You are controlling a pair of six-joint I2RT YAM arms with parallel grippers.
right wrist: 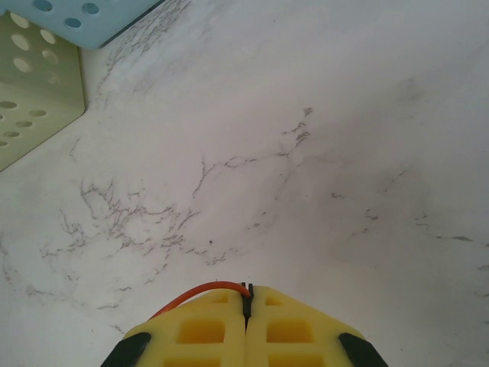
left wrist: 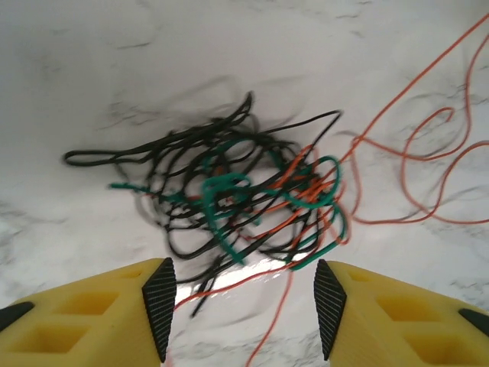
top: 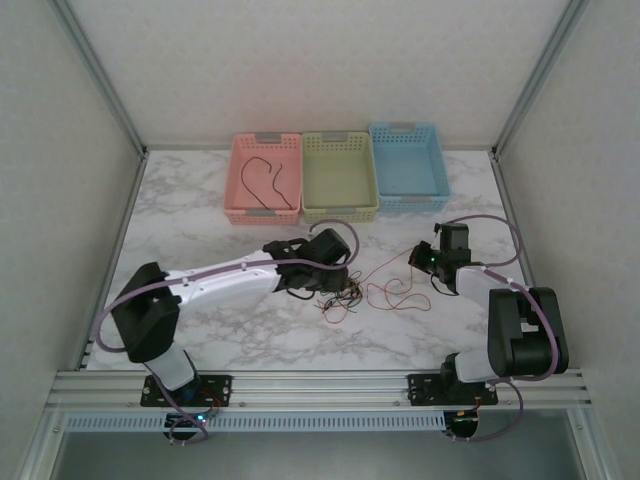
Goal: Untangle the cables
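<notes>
My left gripper will next grab the green wire by its loose end atop the bunch, to untangle it from the black and orange wires.
The cables lie as a tangled bunch of thin black, green and orange wires on the marble table, seen in the left wrist view just ahead of my left gripper. Its jaws stand open, with loose black and orange ends trailing between the pads and nothing gripped. From above, the bunch sits partly under the left gripper. A long orange cable loops from it toward my right gripper. That gripper is shut on the orange cable's end.
Three baskets stand in a row at the back: pink holding a loose black cable, green and blue. Corners of the green basket and the blue basket appear in the right wrist view. Metal frame rails bound the table.
</notes>
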